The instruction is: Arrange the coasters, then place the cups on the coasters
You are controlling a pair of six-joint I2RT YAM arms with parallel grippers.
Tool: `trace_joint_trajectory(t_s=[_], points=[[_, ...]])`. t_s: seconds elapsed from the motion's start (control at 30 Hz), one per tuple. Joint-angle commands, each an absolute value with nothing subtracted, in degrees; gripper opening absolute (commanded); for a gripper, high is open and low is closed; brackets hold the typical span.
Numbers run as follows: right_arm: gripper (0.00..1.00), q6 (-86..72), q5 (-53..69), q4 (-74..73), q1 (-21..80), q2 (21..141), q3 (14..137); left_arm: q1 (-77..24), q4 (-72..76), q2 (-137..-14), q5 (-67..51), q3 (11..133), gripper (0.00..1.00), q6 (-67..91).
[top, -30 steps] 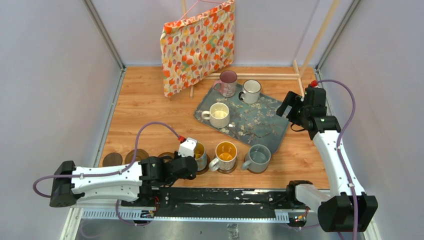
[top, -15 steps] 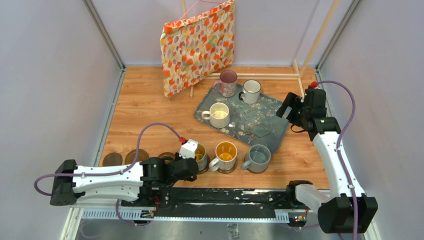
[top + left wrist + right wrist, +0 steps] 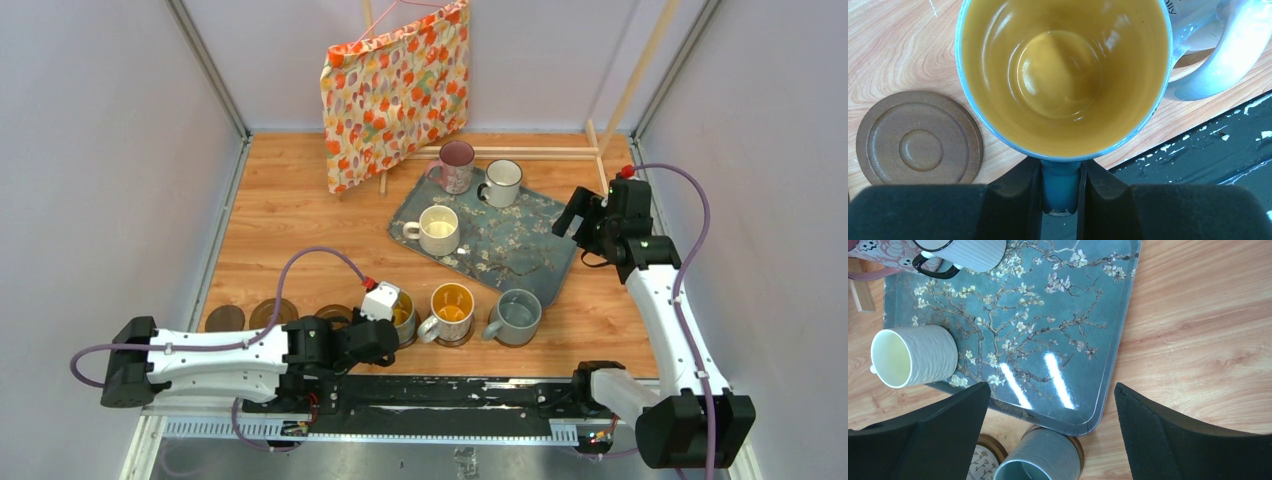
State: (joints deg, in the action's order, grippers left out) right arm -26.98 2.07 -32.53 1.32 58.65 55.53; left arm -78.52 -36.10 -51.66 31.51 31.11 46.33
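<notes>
My left gripper is ready to open: the cup with the yellow inside is low and upright, in a row with the cups on coasters beside it.
My left gripper (image 3: 384, 322) is shut on the blue handle (image 3: 1060, 186) of a yellow-inside cup (image 3: 1063, 75) at the near edge. What lies under that cup is hidden. A bare coaster (image 3: 920, 145) lies just left of it, and two more coasters (image 3: 225, 318) (image 3: 273, 312) sit farther left. Beside it, a white yellow-inside cup (image 3: 452, 304) and a grey cup (image 3: 518, 315) each stand on a coaster. Pink (image 3: 456, 165), dark-rimmed white (image 3: 502, 182) and cream (image 3: 438, 230) cups stand on the floral tray (image 3: 520, 245). My right gripper (image 3: 575, 225) hangs open above the tray's right end, holding nothing.
A floral fabric bag (image 3: 395, 90) hangs on a wooden frame at the back. Wooden slats (image 3: 520, 152) lie behind the tray. The black base rail (image 3: 450, 395) runs along the near edge, close to the held cup. Grey walls close both sides.
My left gripper and the blue-handled cup have shifted slightly right and toward the near edge. The right arm has barely moved.
</notes>
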Motion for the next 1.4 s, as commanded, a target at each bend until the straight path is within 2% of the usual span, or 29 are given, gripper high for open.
trace_joint_trajectory(t_s=[0.0, 0.23, 0.4, 0.77, 1.03, 1.23, 1.37], points=[[0.99, -26.5, 1.2, -32.7, 0.8, 57.7, 54.7, -79.6, -34.9, -52.4, 31.2, 31.6, 0.25, 48.3], [0.99, -26.2, 1.0, -32.7, 0.8, 57.6, 54.3, -80.1, -35.0, -53.8, 31.3, 32.3, 0.31, 48.6], [0.99, -25.9, 0.8, -32.7, 0.8, 57.6, 54.4, -80.2, -36.7, -52.9, 33.1, 32.5, 0.39, 50.2], [0.99, -25.9, 1.0, -32.7, 0.8, 57.5, 54.9, -80.2, -41.7, -49.7, 36.5, 37.3, 0.67, 48.3], [0.99, -25.3, 0.7, -32.7, 0.8, 57.3, 55.5, -79.8, -44.5, -48.2, 40.3, 44.8, 0.79, 42.7], [0.99, -24.8, 0.5, -32.7, 0.8, 56.3, 56.5, -72.4, -42.7, -51.5, 38.2, 51.1, 0.84, 32.5], [0.99, -24.7, 0.9, -32.7, 0.9, 56.1, 56.7, -63.9, -36.3, -54.3, 31.1, 54.8, 0.84, 23.5]])
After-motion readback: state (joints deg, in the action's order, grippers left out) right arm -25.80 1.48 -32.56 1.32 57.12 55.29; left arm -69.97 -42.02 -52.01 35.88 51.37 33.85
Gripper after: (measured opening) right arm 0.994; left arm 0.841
